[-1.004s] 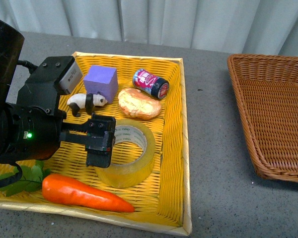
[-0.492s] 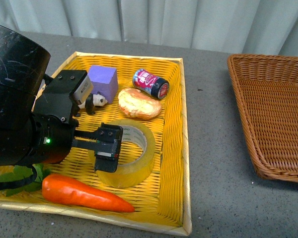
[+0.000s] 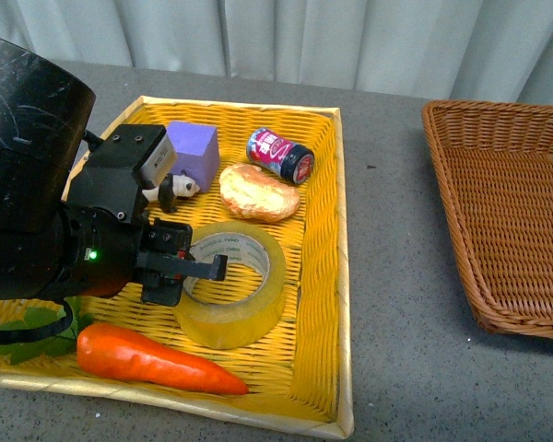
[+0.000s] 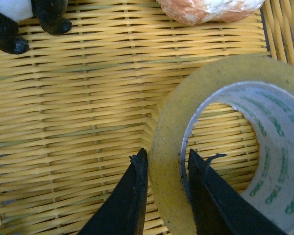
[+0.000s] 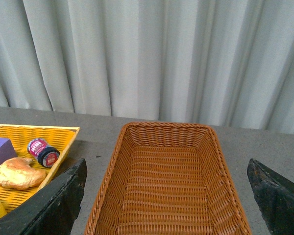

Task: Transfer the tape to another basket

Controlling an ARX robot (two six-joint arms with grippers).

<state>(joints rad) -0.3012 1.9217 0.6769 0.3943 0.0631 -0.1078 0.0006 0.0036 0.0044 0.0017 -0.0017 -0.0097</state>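
Observation:
My right gripper grabs the tape's side opposite my left gripper's hold next, to move the tape to the brown basket.
The tape, a wide yellowish roll with a white printed core, lies flat in the yellow woven tray. My left gripper is shut on the roll's left wall, one finger outside and one inside the core. The left wrist view shows the black fingers pinching the tape wall, with my left gripper low over the tray. The brown wicker basket stands at the right with nothing in it. My right gripper hangs open in front of that basket.
Sharing the tray are an orange carrot with green leaves, a bread roll, a small red can, a purple block and a panda toy. Grey tabletop separates tray and basket; a curtain hangs behind.
My left gripper has shifted over the tape's left wall, dropped one finger into the core and shut on the wall. The tape still rests in the tray.

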